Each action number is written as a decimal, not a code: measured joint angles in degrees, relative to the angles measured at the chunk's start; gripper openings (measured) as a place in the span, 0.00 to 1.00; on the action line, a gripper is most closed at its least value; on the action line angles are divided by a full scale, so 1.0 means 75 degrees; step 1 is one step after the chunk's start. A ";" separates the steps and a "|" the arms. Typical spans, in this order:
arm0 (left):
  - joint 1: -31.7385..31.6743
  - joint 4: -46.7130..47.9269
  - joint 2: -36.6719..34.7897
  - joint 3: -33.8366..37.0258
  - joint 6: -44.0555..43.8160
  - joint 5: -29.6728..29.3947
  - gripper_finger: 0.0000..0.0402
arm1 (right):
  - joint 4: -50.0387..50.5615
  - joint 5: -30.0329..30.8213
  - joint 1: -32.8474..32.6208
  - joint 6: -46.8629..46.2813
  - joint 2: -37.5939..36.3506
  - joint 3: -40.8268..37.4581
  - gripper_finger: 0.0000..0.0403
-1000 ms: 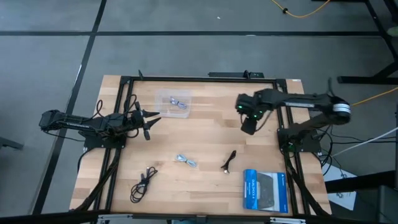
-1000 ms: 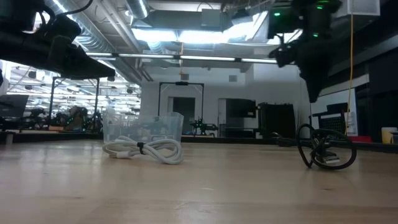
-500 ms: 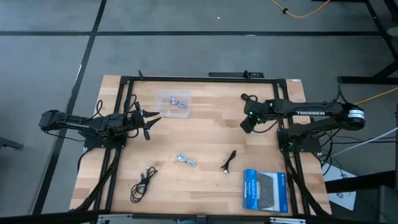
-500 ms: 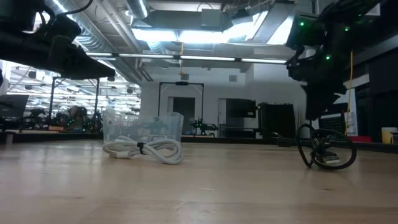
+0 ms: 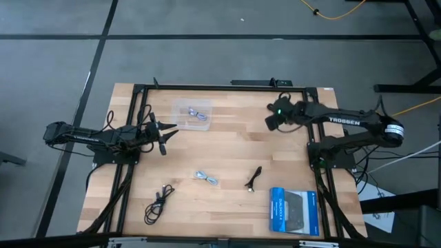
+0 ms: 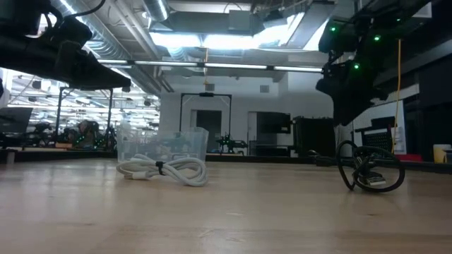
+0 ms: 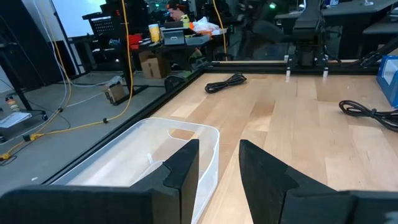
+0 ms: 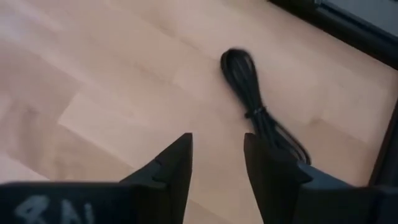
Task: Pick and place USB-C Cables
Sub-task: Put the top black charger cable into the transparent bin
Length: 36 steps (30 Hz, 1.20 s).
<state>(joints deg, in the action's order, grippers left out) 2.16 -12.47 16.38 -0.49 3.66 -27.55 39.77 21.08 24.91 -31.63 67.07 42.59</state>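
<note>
The right gripper grabs the black USB-C cable by its parts beside the cable tie next, to place it in the clear container.
Four cables lie flat on the table. A silver-white one (image 5: 207,178) is near the middle, also in the low view (image 6: 162,170). A black one (image 5: 253,178) is to its right, also in the low view (image 6: 371,171). Another black one (image 5: 158,202) is near the front left. One more silver-white cable (image 5: 198,114) lies inside the clear container (image 5: 193,114). My left gripper (image 5: 165,134) is open and hovers left of and nearer than the container (image 7: 155,158). My right gripper (image 5: 270,124) is open, above the far right of the table. A black cable (image 8: 252,102) lies ahead of its fingers.
A blue box (image 5: 293,210) lies flat at the table's near right corner. A black frame rail (image 5: 220,86) runs around the table top. In the left wrist view a black cable (image 7: 225,81) lies near the left rail. Bare wood spans the middle of the table.
My right gripper has moved toward the table's far edge while its elbow moved outward, away from the table; in the low view it dipped, then rose again. The left arm and all the cables have kept still.
</note>
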 joint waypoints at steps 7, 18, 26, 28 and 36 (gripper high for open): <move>0.0001 0.0000 0.0000 0.0000 0.0000 -0.0003 0.27 | -0.0017 -0.1681 0.1867 0.1426 0.0006 0.0337 0.37; 0.0000 -0.0086 0.0001 -0.0001 0.0000 -0.0010 0.27 | -0.0061 -0.2427 0.2567 0.2481 0.1537 0.0456 0.37; 0.0002 -0.0134 -0.0002 -0.0003 0.0478 -0.0015 0.27 | 0.0677 -0.1434 0.2567 0.2943 0.2806 0.1457 0.37; 0.0001 -0.0131 -0.0002 -0.0003 0.0533 -0.0015 0.27 | 0.0881 -0.1601 0.2570 0.3178 0.3034 0.1635 0.37; 0.0002 -0.0131 -0.0002 -0.0003 0.0522 -0.0012 0.27 | 0.1324 -0.1395 0.2740 0.3449 0.3883 0.1728 0.37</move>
<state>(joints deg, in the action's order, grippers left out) 2.17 -13.45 16.37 -0.51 7.58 -27.64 49.70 10.62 45.46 -5.76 96.20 55.55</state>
